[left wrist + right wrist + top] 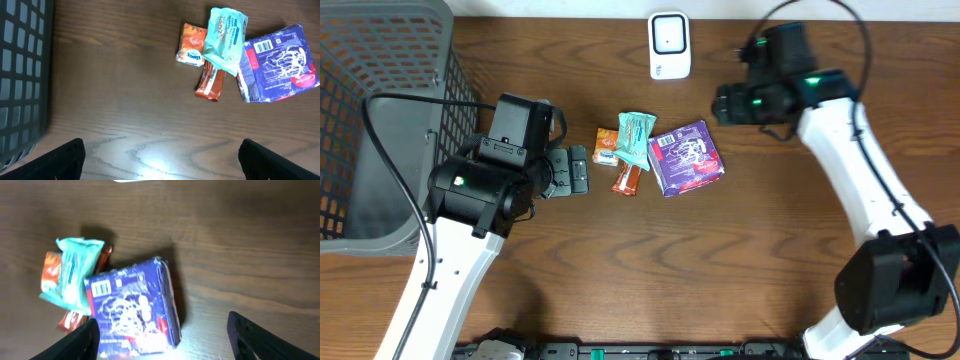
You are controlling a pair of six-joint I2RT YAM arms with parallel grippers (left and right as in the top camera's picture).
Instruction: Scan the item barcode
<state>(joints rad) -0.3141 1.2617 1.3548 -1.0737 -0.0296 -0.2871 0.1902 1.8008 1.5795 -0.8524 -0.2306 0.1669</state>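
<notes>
My right gripper grabs the purple packet by its side away from the white barcode label next, since this keeps the barcode uncovered for the scan.
The purple packet lies flat on the wooden table with its white barcode label facing up, and it also shows in the left wrist view. My right gripper hovers just above and behind it. In the right wrist view the right gripper is open, its fingers wide on either side of the packet's near end without touching it. My left gripper sits left of the pile, open over bare wood, gripping nothing. The white scanner stands at the table's back edge.
A teal wipes pack, an orange tissue pack and a brown bar lie in a heap touching the packet's left side. A grey mesh basket fills the left end of the table.
</notes>
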